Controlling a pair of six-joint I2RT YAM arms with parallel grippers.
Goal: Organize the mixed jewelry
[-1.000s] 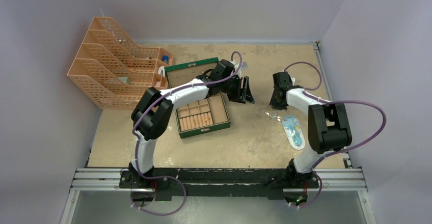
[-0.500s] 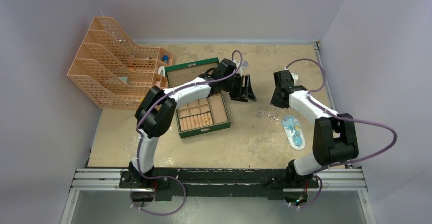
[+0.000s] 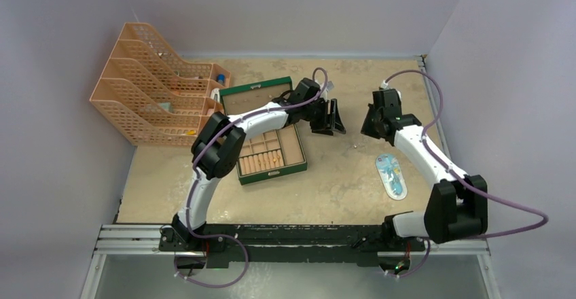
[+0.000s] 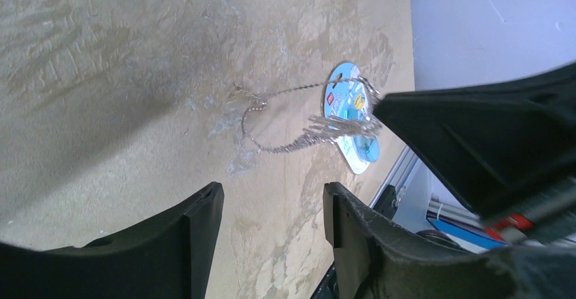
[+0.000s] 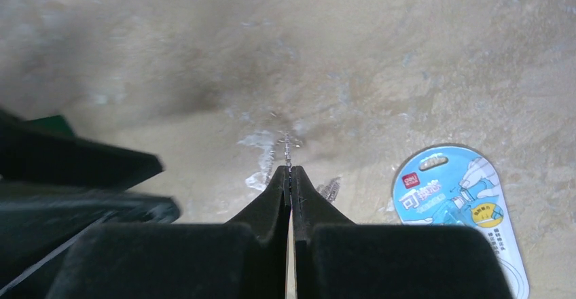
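The silvery chain's fringed middle should stay free to hang between both grippers, so the robot's left gripper will next take hold of the chain by its loose trailing end [image 3: 355, 146] [image 4: 257, 103].
My right gripper [image 5: 291, 171] is shut on a thin silvery chain [image 5: 286, 146]. In the left wrist view the chain [image 4: 299, 136] hangs in loops from the right gripper's dark fingers [image 4: 475, 143], and its far end trails on the table. Another part of the chain hangs beside the fingertips. My left gripper [image 4: 272, 200] is open and empty, just left of the chain and above the table. In the top view the left gripper [image 3: 335, 124] and the right gripper [image 3: 368, 130] face each other. Small gold-orange bits [image 3: 274, 155] sit in a compartment of the green box.
The green box with tan compartments [image 3: 296, 164] stands open left of the grippers, with its lid [image 3: 255, 95] behind it. A light-blue oval packet [image 3: 392, 175] lies right of the chain. Orange mesh file trays [image 3: 146, 85] stand at the back left.
My right gripper has risen from the table with the chain, and its elbow has swung out to the right. My left gripper has shifted a little to the right.
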